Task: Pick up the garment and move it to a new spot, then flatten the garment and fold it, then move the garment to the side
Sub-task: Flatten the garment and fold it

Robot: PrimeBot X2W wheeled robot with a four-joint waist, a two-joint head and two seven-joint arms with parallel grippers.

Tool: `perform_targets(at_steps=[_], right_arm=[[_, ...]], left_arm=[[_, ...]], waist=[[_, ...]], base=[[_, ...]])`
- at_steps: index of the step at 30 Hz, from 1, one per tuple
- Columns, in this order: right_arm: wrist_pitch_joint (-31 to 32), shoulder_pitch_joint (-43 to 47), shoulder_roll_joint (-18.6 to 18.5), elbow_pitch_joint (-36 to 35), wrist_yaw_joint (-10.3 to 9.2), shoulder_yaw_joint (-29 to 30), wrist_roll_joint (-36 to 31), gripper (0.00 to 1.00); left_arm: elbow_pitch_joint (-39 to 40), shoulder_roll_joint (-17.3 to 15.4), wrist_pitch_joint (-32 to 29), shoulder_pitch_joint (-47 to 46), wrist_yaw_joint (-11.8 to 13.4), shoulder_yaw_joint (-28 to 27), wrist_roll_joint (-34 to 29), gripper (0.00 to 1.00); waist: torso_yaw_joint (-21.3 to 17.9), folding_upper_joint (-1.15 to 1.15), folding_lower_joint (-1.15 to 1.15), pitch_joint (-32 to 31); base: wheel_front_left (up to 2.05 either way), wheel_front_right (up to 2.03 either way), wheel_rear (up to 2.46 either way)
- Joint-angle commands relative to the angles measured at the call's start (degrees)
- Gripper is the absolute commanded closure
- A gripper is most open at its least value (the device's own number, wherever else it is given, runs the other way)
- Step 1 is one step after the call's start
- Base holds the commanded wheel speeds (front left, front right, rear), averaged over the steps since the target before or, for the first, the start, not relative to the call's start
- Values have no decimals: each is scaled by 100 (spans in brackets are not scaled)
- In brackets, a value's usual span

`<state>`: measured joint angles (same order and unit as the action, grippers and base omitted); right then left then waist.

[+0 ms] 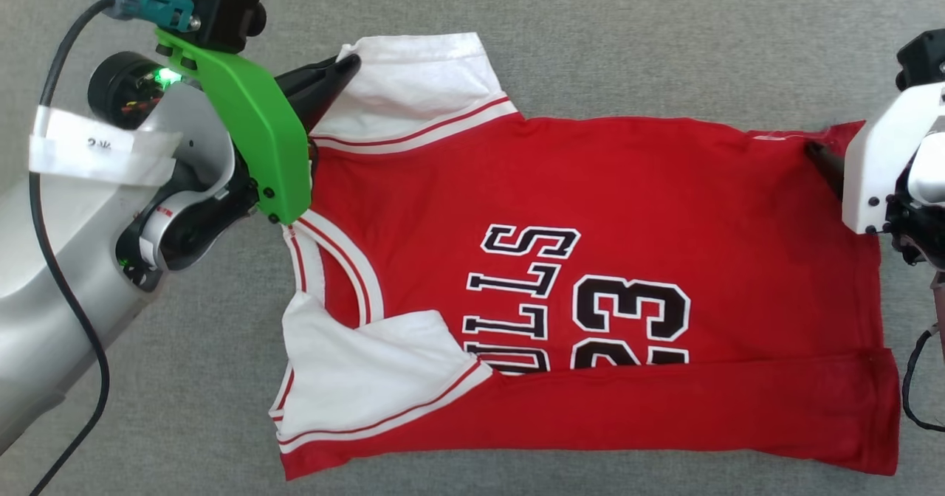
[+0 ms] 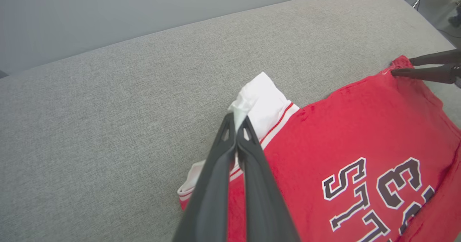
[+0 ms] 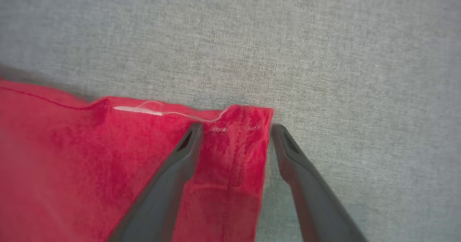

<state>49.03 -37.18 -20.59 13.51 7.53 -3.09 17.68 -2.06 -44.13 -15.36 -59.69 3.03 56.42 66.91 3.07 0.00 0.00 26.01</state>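
The jersey's body lies flat, and my right gripper will next grab the jersey by its red hem corner, a loose edge with raised ripples.
The garment, a red jersey with white sleeves and black lettering, lies spread on the grey cushion. Its near long edge is folded over the lettering. My left gripper is at the far left corner, shut on the white sleeve; a pinch of white cloth sticks up between the closed fingertips. My right gripper is open at the far right hem corner, one finger resting on the red cloth and the other just off its edge on the cushion. In the head view the right gripper touches that corner.
The grey fabric cushion extends beyond the garment on the far side and to the left. Its rounded far edge meets a pale wall. A black cable hangs along my left arm.
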Motion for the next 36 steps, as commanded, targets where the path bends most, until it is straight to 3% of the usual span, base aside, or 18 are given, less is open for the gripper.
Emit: perform_targets(at_steps=[1, 6, 7, 8, 10, 29, 36], right_arm=[[28, -80, -41, 127, -4, -54, -73, 0], [38, -66, -29, 420, -4, -251, -74, 0], [60, -41, -37, 459, -4, -312, -56, 17], [67, -12, -49, 494, -4, -382, -27, 58], [7, 29, -85, 540, -4, -486, 16, 100], [-2622, 479, -107, 910, -4, -37, 883, 100], [-3252, 1101, -194, 836, -4, -295, 1334, 100]], left_arm=[[104, -40, 82, 108, 30, -39, -46, 100], [257, -71, 171, 168, 51, -54, -60, 100], [258, -76, 186, 180, 48, -56, -59, 100], [250, -83, 199, 195, 46, -55, -59, 100], [215, -89, 219, 224, 37, -49, -53, 100], [-357, -226, 980, 1214, 27, -137, 322, 100], [-318, -326, 1235, 1759, 92, -112, 507, 100]], waist=[[87, 0, 0, 83], [147, 0, 0, 145], [153, 0, 0, 150], [159, 0, 0, 153], [166, 0, 0, 145], [100, 0, 0, -866], [137, 0, 0, -1287]], base=[[0, 0, 0], [0, 0, 0], [0, 0, 0], [0, 0, 0], [0, 0, 0], [0, 0, 0], [0, 0, 0]])
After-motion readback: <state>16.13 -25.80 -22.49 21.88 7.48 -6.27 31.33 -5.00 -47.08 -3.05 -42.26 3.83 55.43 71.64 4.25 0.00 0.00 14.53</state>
